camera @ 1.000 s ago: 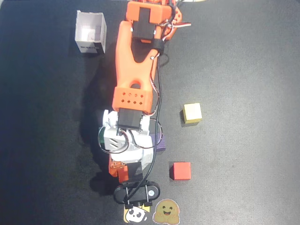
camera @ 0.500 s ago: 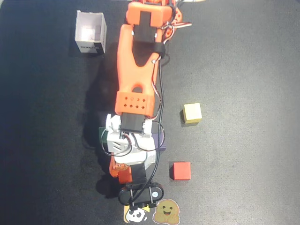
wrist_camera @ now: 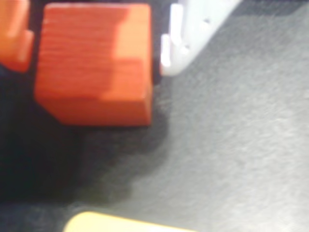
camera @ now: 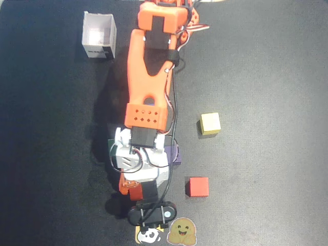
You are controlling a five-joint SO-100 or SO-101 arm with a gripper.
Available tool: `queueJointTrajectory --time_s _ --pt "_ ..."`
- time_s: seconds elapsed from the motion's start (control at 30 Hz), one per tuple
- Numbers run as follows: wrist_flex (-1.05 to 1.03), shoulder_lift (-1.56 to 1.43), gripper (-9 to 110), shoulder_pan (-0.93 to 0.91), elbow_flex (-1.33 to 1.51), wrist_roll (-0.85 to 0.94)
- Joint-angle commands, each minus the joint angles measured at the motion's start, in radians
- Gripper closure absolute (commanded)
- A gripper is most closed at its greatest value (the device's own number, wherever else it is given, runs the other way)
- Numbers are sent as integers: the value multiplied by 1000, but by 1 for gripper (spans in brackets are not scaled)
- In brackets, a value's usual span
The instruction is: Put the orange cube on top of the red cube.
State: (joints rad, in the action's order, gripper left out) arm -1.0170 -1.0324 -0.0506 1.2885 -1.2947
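Observation:
My gripper grabs the two opposite sides of the orange cube [camera: 136,192] next, to stack that cube on the red cube [camera: 199,187].
The orange cube [wrist_camera: 91,67] rests on the dark mat between my two fingers. In the wrist view the orange finger [wrist_camera: 14,43] stands at its left and the white finger [wrist_camera: 181,43] at its right, each with a narrow dark gap to the cube. My gripper [wrist_camera: 94,65] is open around it. In the overhead view the gripper [camera: 137,193] is low near the front edge, and the cube [camera: 136,192] is partly hidden under it. The red cube [camera: 198,187] sits on the mat to the right, apart from the gripper.
A yellow cube [camera: 210,123] lies further back on the right. A purple cube [camera: 177,154] and a green one [camera: 109,146] peek out under the arm. A white open box [camera: 99,35] stands at the back left. Two stickers [camera: 180,231] lie at the front edge.

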Motion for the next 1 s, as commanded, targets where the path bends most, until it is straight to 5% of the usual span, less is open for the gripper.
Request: queueJointTrajectory --time_s 0.0,0.4,0.97 --pt "20 -9 82 -6 2 -3" --pt "61 -5 94 -8 49 -29" --pt "-120 -216 93 -29 32 -77"
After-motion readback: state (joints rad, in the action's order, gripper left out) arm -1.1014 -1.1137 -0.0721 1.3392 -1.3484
